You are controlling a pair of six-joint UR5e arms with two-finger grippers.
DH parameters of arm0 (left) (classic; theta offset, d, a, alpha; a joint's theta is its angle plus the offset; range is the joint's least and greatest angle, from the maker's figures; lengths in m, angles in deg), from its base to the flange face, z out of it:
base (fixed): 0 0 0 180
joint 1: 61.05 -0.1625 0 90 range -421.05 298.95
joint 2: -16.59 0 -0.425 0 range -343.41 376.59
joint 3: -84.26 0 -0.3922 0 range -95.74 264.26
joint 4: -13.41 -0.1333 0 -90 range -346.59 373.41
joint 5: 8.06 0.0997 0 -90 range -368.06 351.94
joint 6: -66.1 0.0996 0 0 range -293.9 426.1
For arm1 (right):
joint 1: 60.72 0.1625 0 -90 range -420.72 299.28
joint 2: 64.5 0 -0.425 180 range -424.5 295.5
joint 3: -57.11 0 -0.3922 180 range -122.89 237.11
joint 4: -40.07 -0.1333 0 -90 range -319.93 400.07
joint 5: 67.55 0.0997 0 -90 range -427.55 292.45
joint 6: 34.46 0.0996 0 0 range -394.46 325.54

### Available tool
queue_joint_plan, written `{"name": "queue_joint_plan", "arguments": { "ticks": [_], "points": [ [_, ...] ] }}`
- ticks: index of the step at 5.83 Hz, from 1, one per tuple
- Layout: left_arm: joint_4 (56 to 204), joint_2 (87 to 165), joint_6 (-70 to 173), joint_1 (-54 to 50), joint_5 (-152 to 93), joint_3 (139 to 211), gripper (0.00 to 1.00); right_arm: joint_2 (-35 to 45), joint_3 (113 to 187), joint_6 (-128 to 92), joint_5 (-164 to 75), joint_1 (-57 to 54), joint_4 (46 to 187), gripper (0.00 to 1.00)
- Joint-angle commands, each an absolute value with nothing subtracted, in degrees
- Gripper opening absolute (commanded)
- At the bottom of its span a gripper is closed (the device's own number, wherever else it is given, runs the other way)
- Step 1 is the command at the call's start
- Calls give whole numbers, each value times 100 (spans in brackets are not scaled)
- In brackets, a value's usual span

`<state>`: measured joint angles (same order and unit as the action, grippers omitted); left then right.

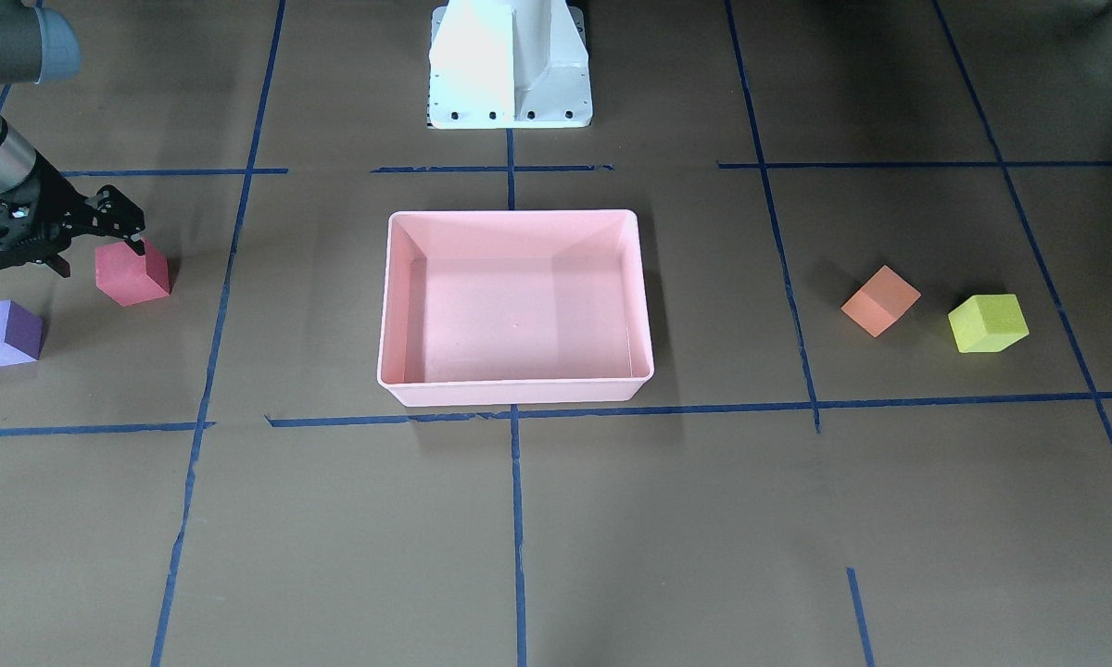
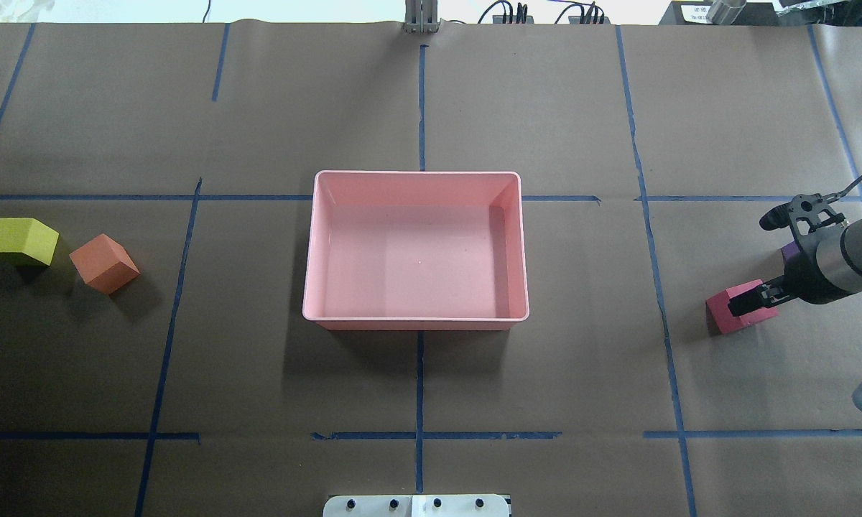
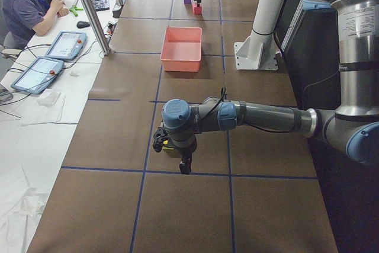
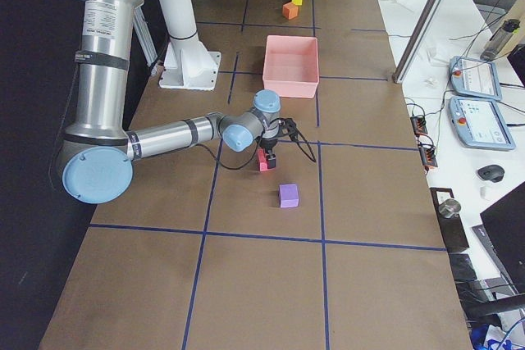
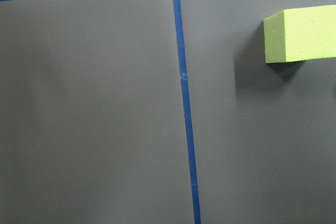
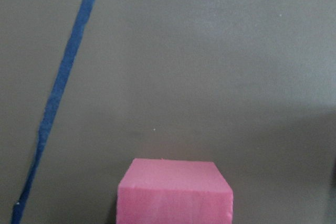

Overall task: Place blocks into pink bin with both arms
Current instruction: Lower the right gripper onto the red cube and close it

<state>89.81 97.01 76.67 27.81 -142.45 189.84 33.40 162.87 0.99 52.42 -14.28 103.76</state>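
The red block needs to go into the pink bin, so the robot's right gripper will grab it by its body (image 1: 130, 274) (image 6: 174, 195) next.
The pink bin (image 1: 515, 216) stands empty at the table's middle; it also shows in the overhead view (image 2: 416, 174). My right gripper (image 1: 98, 257) is open and low at the red block (image 1: 134, 275), with one fingertip (image 1: 134, 244) at the block's top edge. The red block fills the bottom of the right wrist view (image 6: 175, 192). The purple block (image 1: 2, 333) lies just beside it. The orange block (image 2: 105, 263) and the yellow-green block (image 2: 21, 240) lie on the other side. My left gripper (image 3: 173, 153) hovers beside the yellow-green block (image 5: 302, 34); I cannot tell if it is open or shut.
The white pedestal base (image 1: 510, 65) stands behind the bin. Blue tape lines cross the brown table cover. An operator (image 3: 29, 4) sits at a side desk with tablets, off the table.
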Motion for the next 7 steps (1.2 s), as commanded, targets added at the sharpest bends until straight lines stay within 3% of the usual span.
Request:
{"name": "queue_joint_plan", "arguments": {
  "ticks": [1,2,3,4,5,7],
  "points": [
    [8979,9701,7665,2773,-14245,18982,100,3140,15996,96,5006,-1720,10370,100],
    [8979,9701,7665,2772,-14245,18982,100,3095,15890,87,5005,-1808,10370,100],
    [8979,9701,7674,2772,-14245,18973,100,3034,15906,96,5005,-1809,10370,94],
    [8979,9701,7665,2772,-14254,18973,100,3059,15959,96,5048,-1774,10370,37],
    [8979,9701,7665,2772,-14254,18981,100,3068,16072,96,5058,-1765,10370,33],
    [8979,9701,7674,2772,-14254,18982,100,3007,16458,235,5058,-1686,10449,33]
  ]
}}
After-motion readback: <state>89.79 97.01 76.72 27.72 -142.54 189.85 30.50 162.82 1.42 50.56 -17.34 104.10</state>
